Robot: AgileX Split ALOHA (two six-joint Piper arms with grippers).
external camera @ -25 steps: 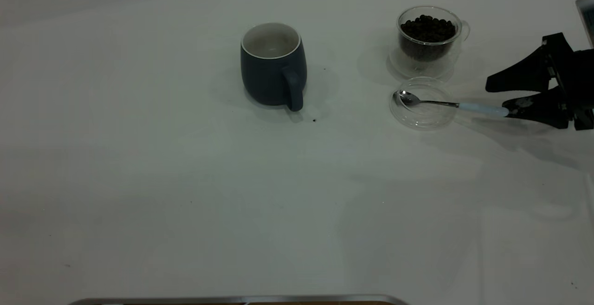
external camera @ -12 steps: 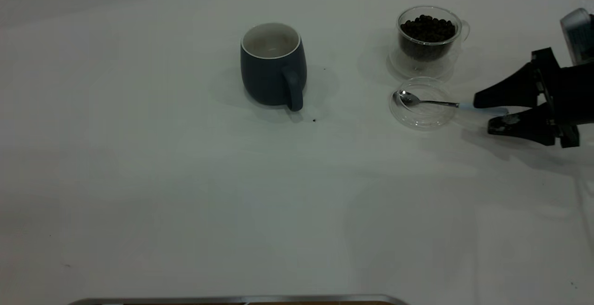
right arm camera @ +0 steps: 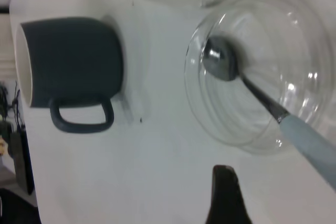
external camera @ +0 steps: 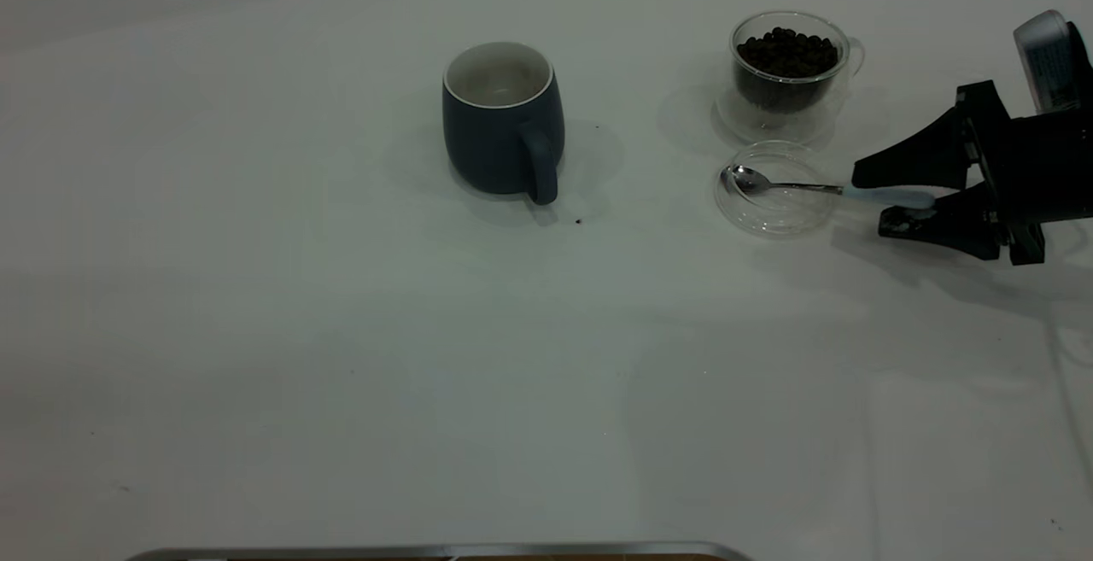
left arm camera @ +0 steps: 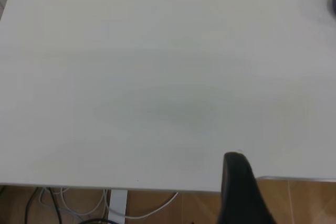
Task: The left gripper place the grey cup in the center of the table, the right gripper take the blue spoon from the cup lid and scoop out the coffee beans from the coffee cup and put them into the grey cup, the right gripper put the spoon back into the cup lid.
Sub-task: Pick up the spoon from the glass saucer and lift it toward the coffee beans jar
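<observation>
The right gripper is ready to close on the blue spoon: its fingers are on both sides of the spoon handle beyond the glass saucer (external camera: 775,189), so closing now would hold the spoon.
The grey cup (external camera: 502,121) stands upright mid-table, its handle facing the near edge; its white inside shows no beans. To the right, the coffee cup (external camera: 787,66) holds a heap of coffee beans (external camera: 787,50). Just in front of it lies the cup lid (external camera: 775,189) with the blue spoon (external camera: 884,196) resting bowl-down in it, handle sticking out to the right. My right gripper (external camera: 869,203) is open and straddles the end of that handle, apart from it. Its wrist view shows the spoon (right arm camera: 304,137), lid (right arm camera: 252,82), grey cup (right arm camera: 71,61) and one finger (right arm camera: 224,195). My left gripper (left arm camera: 237,187) hangs over the table's edge, away from everything.
The white table (external camera: 341,356) stretches bare to the left and front of the grey cup. A tiny dark speck (external camera: 579,221) lies near the cup's handle. In the left wrist view, cables (left arm camera: 79,208) hang below the table edge.
My right gripper has moved left along the spoon, from the handle's tip to straddling it, jaws still apart. Spoon, lid and cups stay where they were.
</observation>
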